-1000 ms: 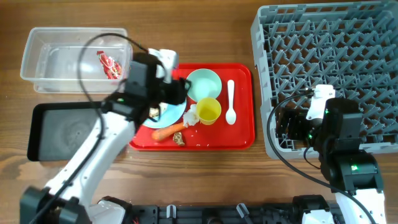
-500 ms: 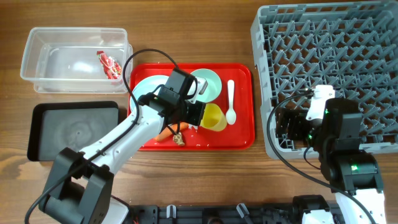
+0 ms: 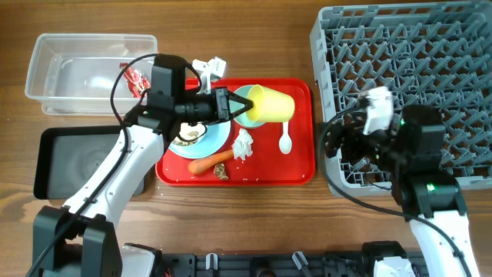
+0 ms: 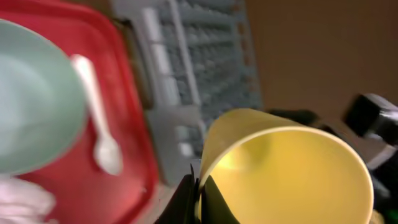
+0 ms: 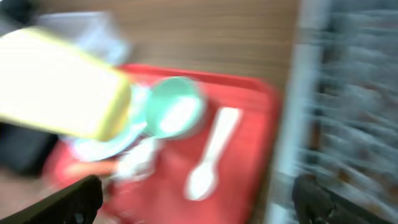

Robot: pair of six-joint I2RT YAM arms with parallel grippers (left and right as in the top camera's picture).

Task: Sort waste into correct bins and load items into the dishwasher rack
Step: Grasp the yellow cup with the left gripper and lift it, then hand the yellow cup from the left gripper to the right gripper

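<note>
The yellow cup needs to go into the rack [image 3: 407,69] with its opening first, so my right gripper should next grab the cup around its closed base end [image 3: 287,107], opposite the cup's held rim.
My left gripper [image 3: 237,108] is shut on the rim of the yellow cup [image 3: 270,104], which hangs on its side above the red tray [image 3: 301,165]. In the left wrist view the fingertips [image 4: 200,193] pinch the cup's [image 4: 286,168] thin wall. The pale green bowl [image 3: 241,94] is partly hidden beneath the cup. On the tray lie the light blue plate [image 3: 211,138], an orange carrot [image 3: 209,162], white crumpled paper [image 3: 243,144] and the white spoon [image 3: 285,138]. My right gripper [image 3: 335,145] stands open at the grey rack's [image 3: 407,69] left edge, holding nothing.
A clear tub [image 3: 54,73] at the back left holds a red-and-white wrapper [image 3: 135,79]. A black tray [image 3: 84,161] lies in front of it. The right wrist view is blurred, showing the cup [image 5: 62,81], bowl [image 5: 174,112] and spoon [image 5: 208,162].
My left gripper closed on the yellow cup's rim, lifted it off the tray and tipped it sideways. The right arm swung left toward the tray.
</note>
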